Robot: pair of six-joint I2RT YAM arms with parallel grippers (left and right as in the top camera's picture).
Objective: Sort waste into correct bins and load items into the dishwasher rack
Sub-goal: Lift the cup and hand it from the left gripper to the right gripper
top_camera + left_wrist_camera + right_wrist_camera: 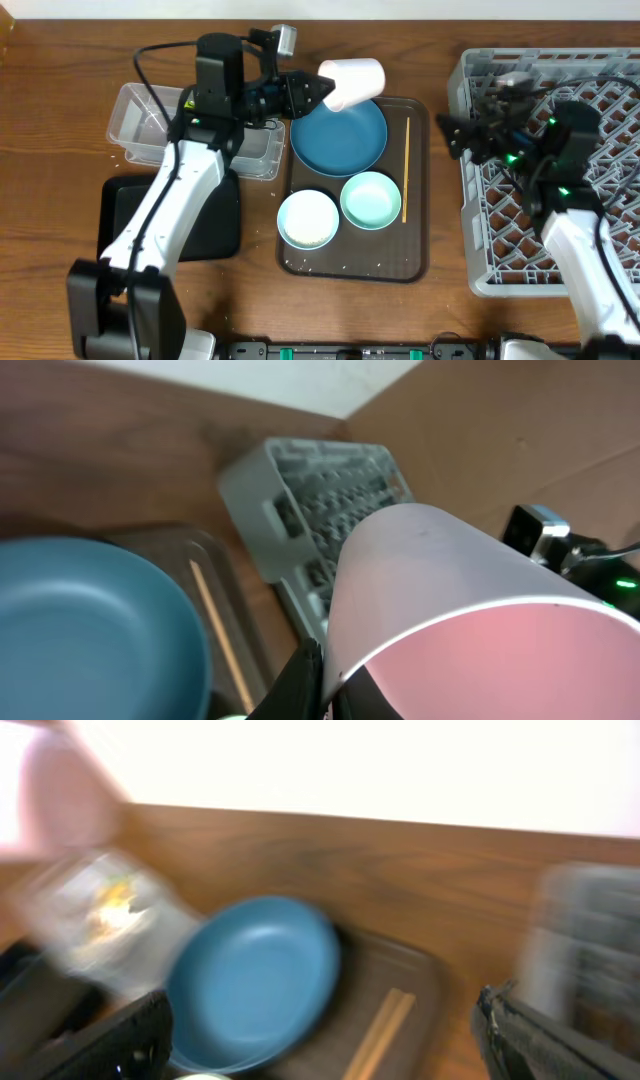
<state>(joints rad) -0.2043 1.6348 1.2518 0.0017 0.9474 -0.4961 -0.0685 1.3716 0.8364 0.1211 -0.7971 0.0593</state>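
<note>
My left gripper holds the pink cup and should first move it about 8 cm back toward that arm's base and about 6 cm to the right, and keep holding it until my right gripper's fingers are on either side of the cup's closed end. Those fingers are far from the cup, so it's too early to let go.
My left gripper (pixel 318 93) is shut on the rim of the white cup (pixel 353 82), held on its side above the far edge of the dark-blue dish (pixel 338 135); the cup fills the lower right of the left wrist view (pixel 450 620). The dish, a mint-green bowl (pixel 371 200), a white bowl (pixel 307 219) and the wooden stick (pixel 405 168) lie on the brown tray (pixel 420 262). My right gripper (pixel 452 135) is open and empty at the left edge of the grey dishwasher rack (pixel 478 230). The clear tub (pixel 140 120) and black tray (pixel 212 225) sit at left. The right wrist view is blurred; the dish (pixel 252 978) and stick (pixel 380 1030) show.
White grains lie scattered on the brown tray's near part (pixel 330 262) and by the clear tub. Cables cross the rack's far part (pixel 560 75). A yellow-green wrapper shows in the tub in the right wrist view (pixel 112 910).
</note>
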